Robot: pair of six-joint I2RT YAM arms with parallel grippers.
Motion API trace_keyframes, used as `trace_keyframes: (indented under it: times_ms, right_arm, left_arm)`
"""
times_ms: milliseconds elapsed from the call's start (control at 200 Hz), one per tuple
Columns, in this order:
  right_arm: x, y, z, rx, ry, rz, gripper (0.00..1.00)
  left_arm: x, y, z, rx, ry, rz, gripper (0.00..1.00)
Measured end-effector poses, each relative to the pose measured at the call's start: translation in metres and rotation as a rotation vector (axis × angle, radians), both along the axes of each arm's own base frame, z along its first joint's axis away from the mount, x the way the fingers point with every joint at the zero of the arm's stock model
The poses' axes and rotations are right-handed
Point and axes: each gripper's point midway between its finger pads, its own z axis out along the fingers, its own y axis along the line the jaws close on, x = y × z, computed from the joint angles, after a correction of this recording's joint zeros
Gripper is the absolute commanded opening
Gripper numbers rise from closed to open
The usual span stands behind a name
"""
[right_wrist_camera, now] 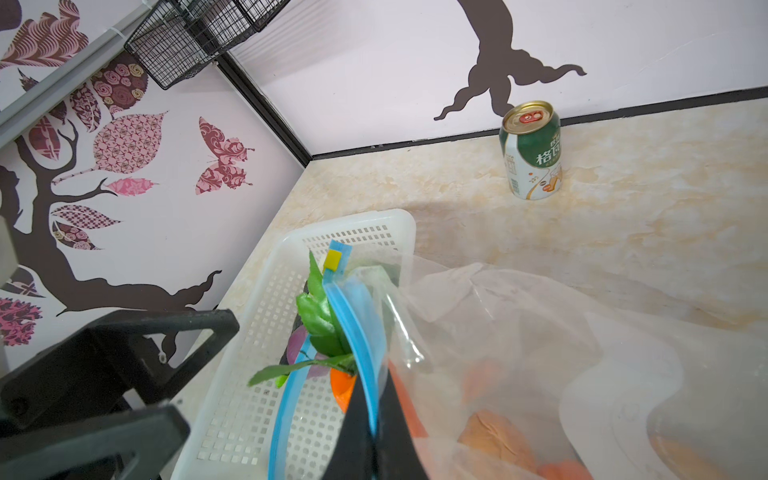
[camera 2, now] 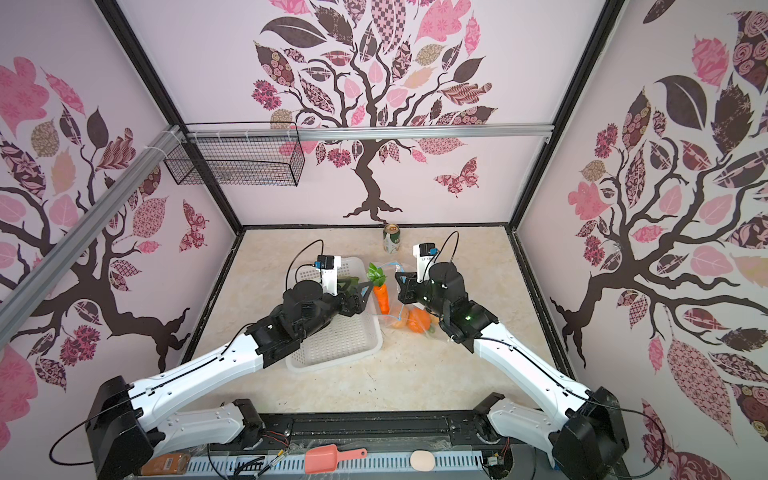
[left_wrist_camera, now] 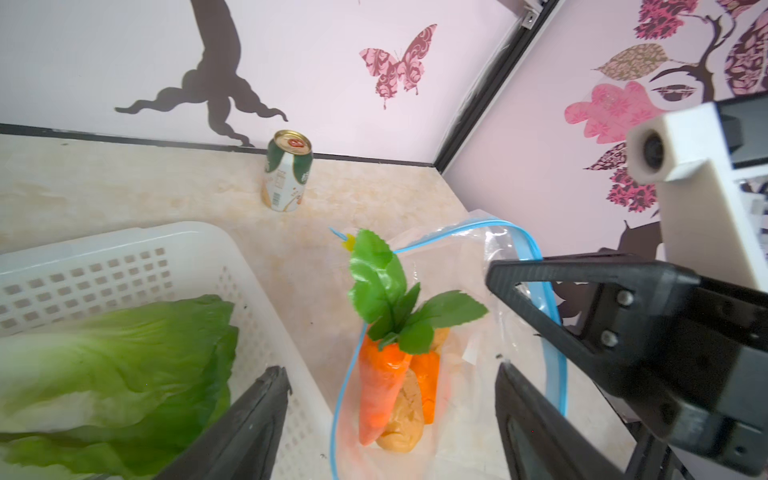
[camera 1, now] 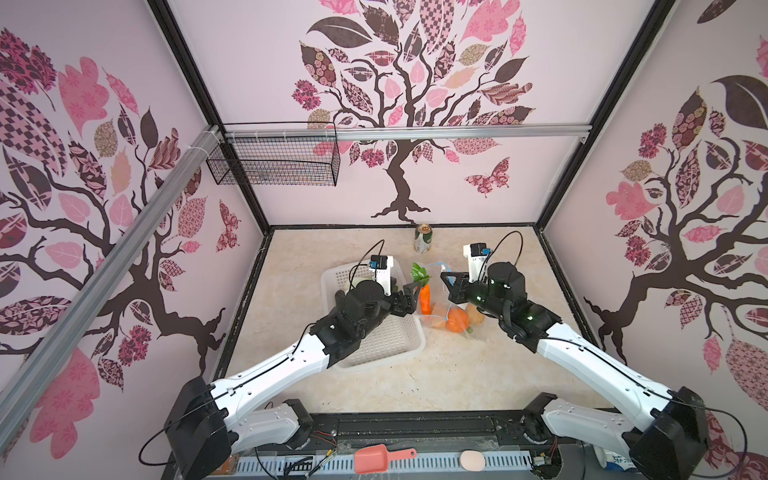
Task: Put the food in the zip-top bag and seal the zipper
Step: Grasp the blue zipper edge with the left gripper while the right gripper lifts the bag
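The bag should be lifted open so the carrot can settle inside, so my left gripper should grab the bag by its blue zipper edge [left_wrist_camera: 341,392] beside the basket [left_wrist_camera: 264,320], opposite my right gripper.
The zip-top bag [camera 1: 441,318] lies right of the basket, its mouth held up. Inside it are an orange carrot [left_wrist_camera: 380,386] with green leaves, a potato [left_wrist_camera: 403,422] and a small pumpkin [camera 1: 457,319]. My left gripper [left_wrist_camera: 390,370] stands open just above the carrot, a finger on each side, holding nothing. My right gripper [right_wrist_camera: 374,415] is shut on the blue zipper [right_wrist_camera: 353,316] at the mouth's far edge; its yellow slider tab [right_wrist_camera: 332,261] sits at the end. Green lettuce [left_wrist_camera: 120,374] lies in the basket, and a purple onion [right_wrist_camera: 297,345] shows behind the carrot's leaves.
The white perforated basket [camera 1: 386,336] sits under my left arm, touching the bag's left side. A green-and-white can [camera 1: 423,239] stands upright near the back wall. A black wire basket [camera 1: 274,160] hangs on the rail, high at the back left.
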Motion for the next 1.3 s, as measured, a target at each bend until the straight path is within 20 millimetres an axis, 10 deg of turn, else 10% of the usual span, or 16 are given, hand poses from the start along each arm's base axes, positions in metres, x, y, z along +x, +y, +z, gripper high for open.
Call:
trace_keyframes:
  times_ms: [560,720,815,1030,1300]
  right_arm:
    - [-0.001,-0.001,-0.002,-0.025,-0.007,0.007,0.0]
    - [0.0,-0.002,-0.004,-0.035,-0.008,0.003,0.0]
    - [-0.001,-0.003,-0.006,-0.049,-0.004,0.003,0.0]
    - [-0.005,-0.009,-0.019,-0.123,0.032,0.003,0.0]
    - [-0.005,-0.029,0.02,-0.216,-0.009,-0.068,0.0]
  left_arm:
    - [-0.003,-0.009,-0.073,0.013,0.258,-0.094,0.45]
    - [-0.007,-0.015,-0.081,0.006,0.297,-0.123,0.03]
    - [-0.009,-0.018,-0.082,0.004,0.304,-0.141,0.0]
    - [-0.007,-0.022,-0.069,-0.012,0.284,-0.155,0.0]
    - [0.01,-0.039,0.02,-0.132,0.116,-0.18,0.0]
